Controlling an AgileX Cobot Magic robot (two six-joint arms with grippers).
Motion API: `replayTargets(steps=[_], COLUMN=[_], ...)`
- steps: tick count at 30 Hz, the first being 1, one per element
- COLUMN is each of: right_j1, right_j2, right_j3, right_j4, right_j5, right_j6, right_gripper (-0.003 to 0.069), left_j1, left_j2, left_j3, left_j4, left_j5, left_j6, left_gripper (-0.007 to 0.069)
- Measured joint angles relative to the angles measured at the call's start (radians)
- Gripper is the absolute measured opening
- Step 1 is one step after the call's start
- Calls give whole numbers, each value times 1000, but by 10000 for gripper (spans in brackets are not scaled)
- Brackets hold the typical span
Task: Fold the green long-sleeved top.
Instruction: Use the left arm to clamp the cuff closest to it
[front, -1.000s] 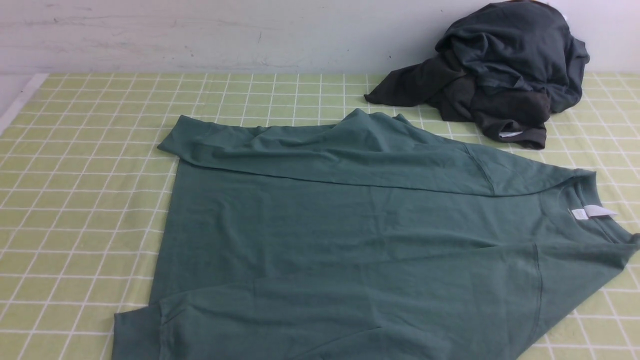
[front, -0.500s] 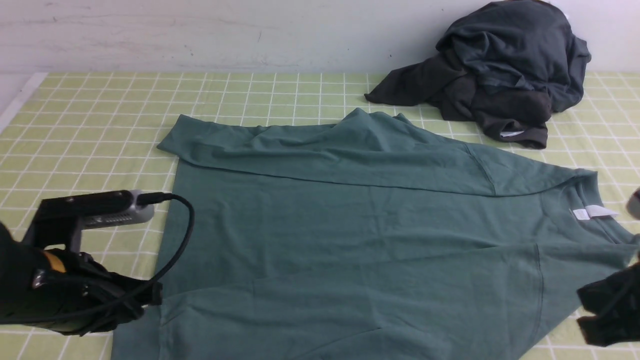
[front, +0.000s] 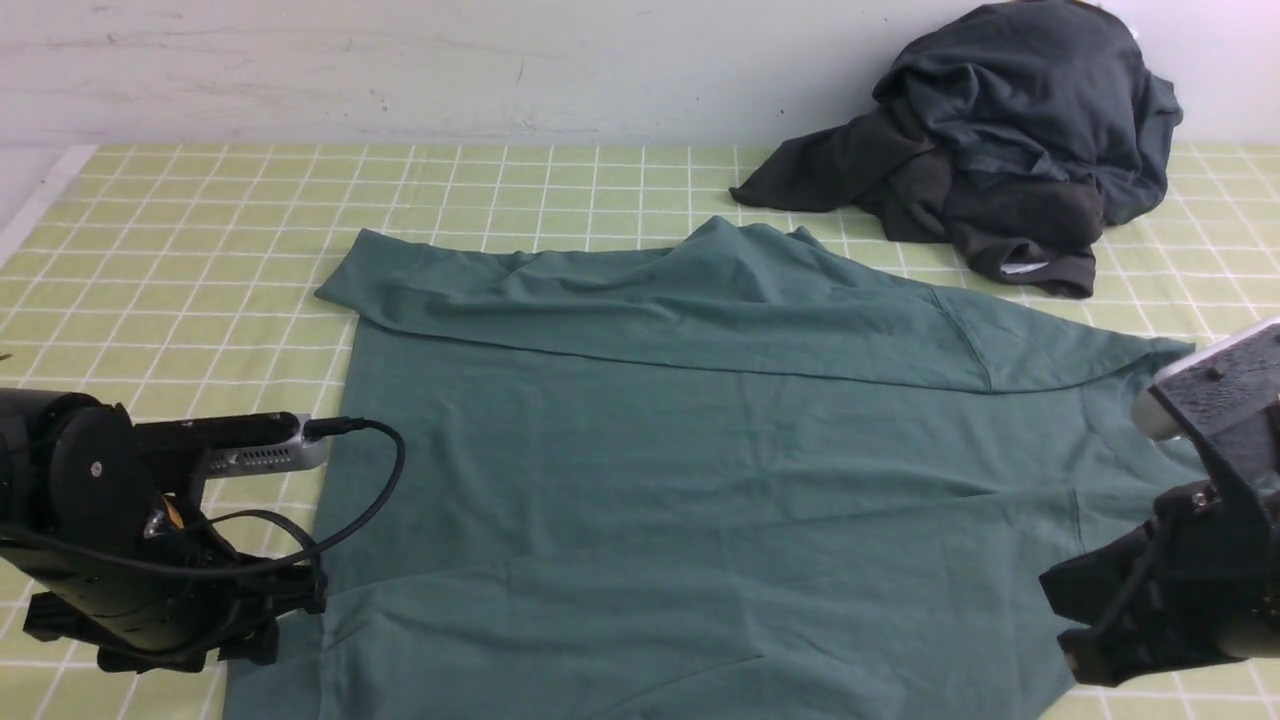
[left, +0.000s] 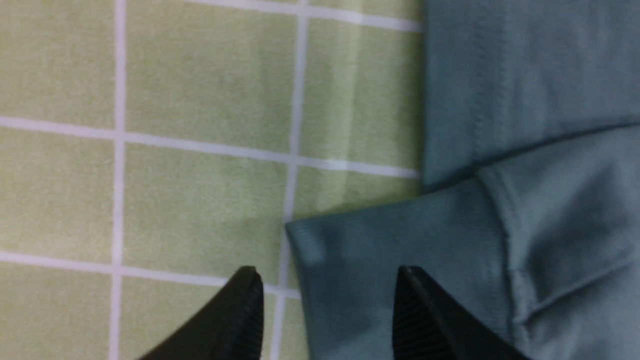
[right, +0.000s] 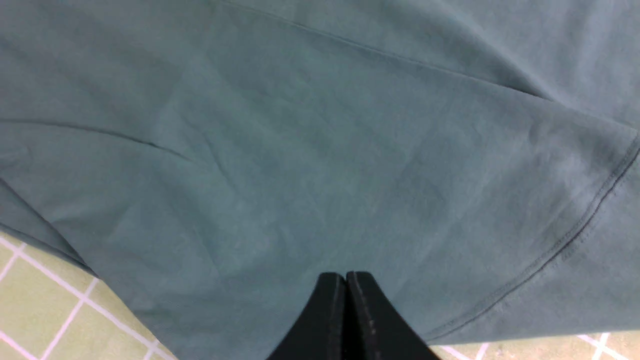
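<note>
The green top is spread out flat, so my left gripper should pinch the sleeve by the free edge of its plain, stitched cuff.
The green long-sleeved top lies spread flat, its far sleeve folded across the body and its neck end behind my right arm. My left arm hangs low at the top's near left corner. In the left wrist view my left gripper is open, one fingertip over the cloth-covered table and the other over the plain, stitched cuff, with the cuff's edge between them. My right gripper is shut with nothing in it, just above the top's fabric near a stitched seam.
A heap of dark charcoal-grey garments lies at the back right against the wall. The yellow-green checked cloth covers the table, whose left edge runs diagonally at the far left.
Both arms came into the front view. The left gripper opened beside the cuff. The right arm came down further in and now covers the white neck label.
</note>
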Motion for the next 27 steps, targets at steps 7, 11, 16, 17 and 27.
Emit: replayTargets(steps=[7,11,16,17,27], right_j1=[0,0,0,0,0], right_j2=[0,0,0,0,0], right_j3=[0,0,0,0,0], right_j4=[22,27,27,27,27], right_j5=[-6,-6,-11,-14,-18], right_j6=[-3,-4,-8,-11,-34], right_gripper=[-8,-8,-8,-8,-8], left_j1=[-6,-30,-89,-95,-43], left_j2=[25,18,-65,-83,-63], left_j3=[-30,-95,-279,-315,-224], left_j4=[7,-4,-8,-10,-23], left_j5=[-28,1,144,174,360], left_j6=[-10,40,114,121,142], left_gripper=[160,25,-3,-3,74])
